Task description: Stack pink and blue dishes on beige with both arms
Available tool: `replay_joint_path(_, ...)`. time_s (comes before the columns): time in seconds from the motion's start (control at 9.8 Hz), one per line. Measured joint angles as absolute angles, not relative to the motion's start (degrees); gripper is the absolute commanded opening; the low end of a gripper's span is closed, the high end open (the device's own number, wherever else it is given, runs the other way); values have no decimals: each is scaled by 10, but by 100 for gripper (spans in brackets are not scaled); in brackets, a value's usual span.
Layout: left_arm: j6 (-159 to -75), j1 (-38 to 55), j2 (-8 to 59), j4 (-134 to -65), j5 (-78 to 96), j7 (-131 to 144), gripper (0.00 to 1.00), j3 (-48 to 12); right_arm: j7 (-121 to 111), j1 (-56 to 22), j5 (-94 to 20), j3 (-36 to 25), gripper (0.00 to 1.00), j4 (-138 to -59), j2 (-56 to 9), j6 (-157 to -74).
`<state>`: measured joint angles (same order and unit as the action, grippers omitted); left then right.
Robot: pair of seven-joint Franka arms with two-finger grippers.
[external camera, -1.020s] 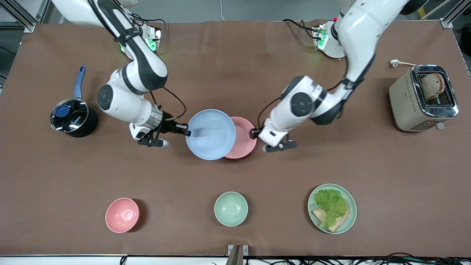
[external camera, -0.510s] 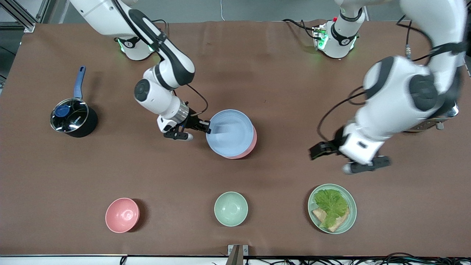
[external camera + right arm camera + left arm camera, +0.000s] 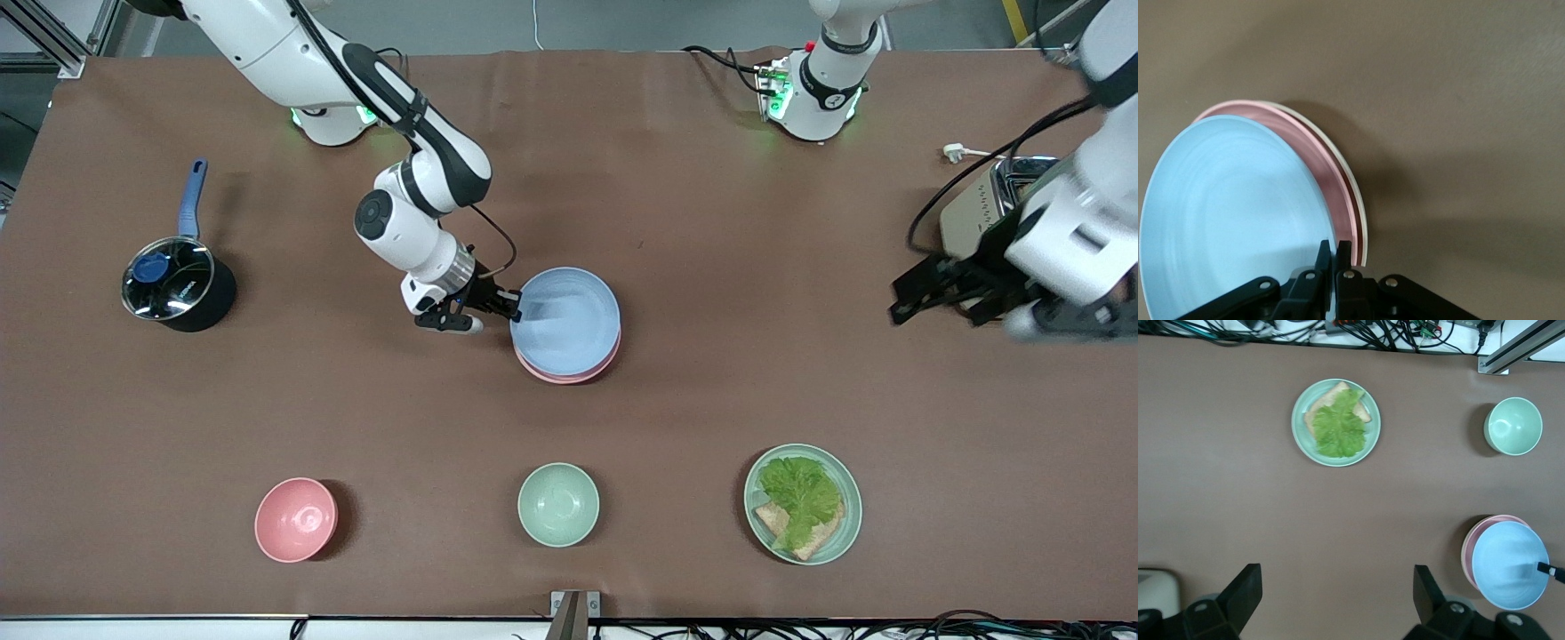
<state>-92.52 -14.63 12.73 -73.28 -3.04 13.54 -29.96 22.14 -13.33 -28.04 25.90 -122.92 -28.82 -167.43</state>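
The blue plate's near edge [image 3: 563, 372] sits within the pink plate's rim [image 3: 567, 380], so the blue plate would settle flat. It is now time for my right gripper to release it.
The pale blue plate [image 3: 569, 318] lies over the pale pink plate [image 3: 569, 377], of which only an edge shows in the front view. My right gripper [image 3: 517, 311] is shut on the blue plate's rim at the side toward the right arm's end. In the right wrist view the blue plate [image 3: 1231, 213] tilts above the pink rim [image 3: 1317, 159], and the beige plate's cream rim [image 3: 1353, 193] shows under both, by my right gripper [image 3: 1336, 252]. My left gripper [image 3: 941, 298] hangs open and empty over the table beside the toaster; its wrist view shows the stack [image 3: 1508, 563] from above, off to one side of the gripper [image 3: 1336, 593].
A toaster [image 3: 969, 209] stands at the left arm's end, partly covered by that arm. A black pot with a blue handle [image 3: 178, 284] is at the right arm's end. Nearest the front camera are a pink bowl [image 3: 295, 519], a mint bowl [image 3: 558, 504] and a green plate with lettuce [image 3: 803, 504].
My left gripper has left the pink plate and swung away to the toaster, open. My right gripper has carried the blue plate sideways until it covers the pink one.
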Motion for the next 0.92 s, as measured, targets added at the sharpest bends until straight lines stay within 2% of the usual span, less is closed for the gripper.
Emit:
replay_joint_path(0.1,-896,-132,103,-737,-30,115,100,-277,222,-135,-280,259,36,-1229,-290,-1677)
replay_joint_path(0.2,-879,-88,77,-748,-30,85,100,-217,222,-135,-280,258,74,-1229,-290,-1678)
replay_joint_path(0.31,-865,-41,56,-765,-29,55,100,-149,222,-133,-280,258,92,-1229,-290,-1680)
replay_joint_path(0.41,-853,-8,36,-788,-25,41,100,-104,222,-131,-280,257,100,-1227,-289,-1683)
replay_joint_path(0.61,-851,18,3,-832,-6,38,100,-60,221,-120,-280,257,100,-1218,-267,-1673)
replay_joint_path(0.92,-851,11,-21,-870,7,39,100,-50,220,-51,-258,255,100,-1201,-157,-1489)
